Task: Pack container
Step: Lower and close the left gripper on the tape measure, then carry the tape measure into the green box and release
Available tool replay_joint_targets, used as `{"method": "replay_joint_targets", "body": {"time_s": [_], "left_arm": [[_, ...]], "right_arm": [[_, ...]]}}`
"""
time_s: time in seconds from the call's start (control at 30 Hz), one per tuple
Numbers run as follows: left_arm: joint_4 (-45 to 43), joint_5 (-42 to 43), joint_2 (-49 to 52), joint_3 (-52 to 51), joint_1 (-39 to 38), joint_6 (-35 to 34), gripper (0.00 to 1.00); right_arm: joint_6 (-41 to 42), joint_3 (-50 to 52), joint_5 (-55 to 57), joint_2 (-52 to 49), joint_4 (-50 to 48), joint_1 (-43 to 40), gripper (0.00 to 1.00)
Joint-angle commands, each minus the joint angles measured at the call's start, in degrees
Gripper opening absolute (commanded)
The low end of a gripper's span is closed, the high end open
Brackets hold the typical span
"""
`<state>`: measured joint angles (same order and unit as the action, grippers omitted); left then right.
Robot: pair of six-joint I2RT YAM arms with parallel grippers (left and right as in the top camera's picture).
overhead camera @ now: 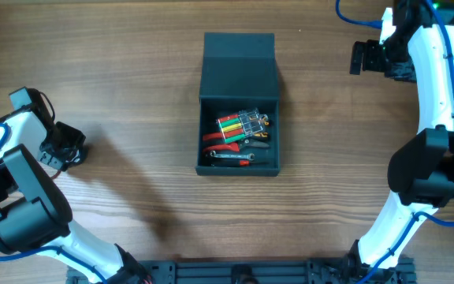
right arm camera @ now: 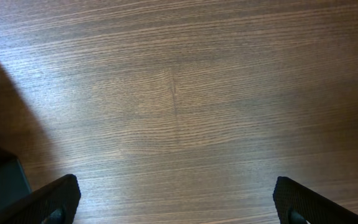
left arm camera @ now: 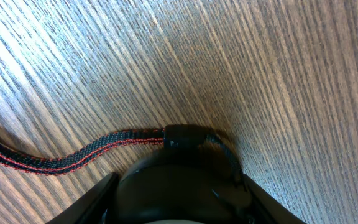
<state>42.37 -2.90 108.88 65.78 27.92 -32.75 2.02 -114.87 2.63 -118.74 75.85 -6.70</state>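
Note:
The round black object (overhead camera: 76, 155) would come up along with its braided strap (overhead camera: 56, 174) if the robot lifted its left gripper now, as the fingers sit tight on both sides of the object.
The dark teal-grey container (overhead camera: 239, 79) stands at the table's middle with its flap lid (overhead camera: 240, 45) folded back. Inside lie colour-handled screwdrivers (overhead camera: 232, 125), red pliers (overhead camera: 219, 143) and a wrench (overhead camera: 231, 158). My left gripper (overhead camera: 68, 147) is at the far left, down at the table. In the left wrist view its fingers (left arm camera: 179, 186) sit tight on both sides of a round black object (left arm camera: 185, 196) with a black-and-red braided strap (left arm camera: 73, 158). My right gripper (overhead camera: 359, 57) is open and empty at the far right, over bare wood (right arm camera: 176, 199).
The table is brown wood. A dark box corner (right arm camera: 2, 180) shows at the lower left of the right wrist view. The arm bases stand along the front edge (overhead camera: 243, 272).

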Motion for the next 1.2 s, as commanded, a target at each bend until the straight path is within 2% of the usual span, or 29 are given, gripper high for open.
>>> {"method": "replay_joint_targets", "body": {"time_s": [0.0, 0.03, 0.07, 0.17, 0.37, 0.5, 0.77, 0.87, 0.93, 1.17], "left_arm": [[-0.6, 3.5, 3.3, -0.9, 0.1, -0.5, 0.24], [-0.6, 3.5, 3.3, -0.9, 0.1, -0.5, 0.17], [-0.6, 3.5, 3.3, -0.9, 0.1, -0.5, 0.17], [-0.6, 3.5, 3.2, -0.8, 0.1, -0.5, 0.04], [-0.1, 3.6, -0.9, -0.5, -0.3, -0.5, 0.04], [3.5, 4.9, -5.5, 3.1, -2.5, 3.1, 0.04], [18.2, 4.7, -13.5, 25.0, -18.9, 14.9, 0.04], [19.8, 4.5, -13.5, 33.2, -26.6, 22.0, 0.04], [19.4, 3.8, -13.5, 36.4, -33.2, 30.1, 0.04], [18.8, 3.5, -11.3, 36.6, -52.5, 59.4, 0.04]], "right_arm": [[-0.5, 0.1, -0.1, -0.3, 0.2, 0.0, 1.00], [-0.5, 0.1, -0.1, -0.3, 0.2, 0.0, 1.00], [-0.5, 0.1, -0.1, -0.3, 0.2, 0.0, 1.00], [-0.5, 0.1, -0.1, -0.3, 0.1, 0.0, 1.00], [-0.5, 0.1, -0.1, -0.3, 0.0, 0.0, 1.00], [-0.5, 0.1, -0.1, -0.3, 0.0, 0.0, 1.00], [-0.5, 0.1, -0.1, -0.3, 0.1, 0.0, 1.00], [-0.5, 0.1, -0.1, -0.3, 0.1, 0.0, 1.00], [-0.5, 0.1, -0.1, -0.3, 0.0, 0.0, 1.00], [-0.5, 0.1, -0.1, -0.3, 0.0, 0.0, 1.00]]}}
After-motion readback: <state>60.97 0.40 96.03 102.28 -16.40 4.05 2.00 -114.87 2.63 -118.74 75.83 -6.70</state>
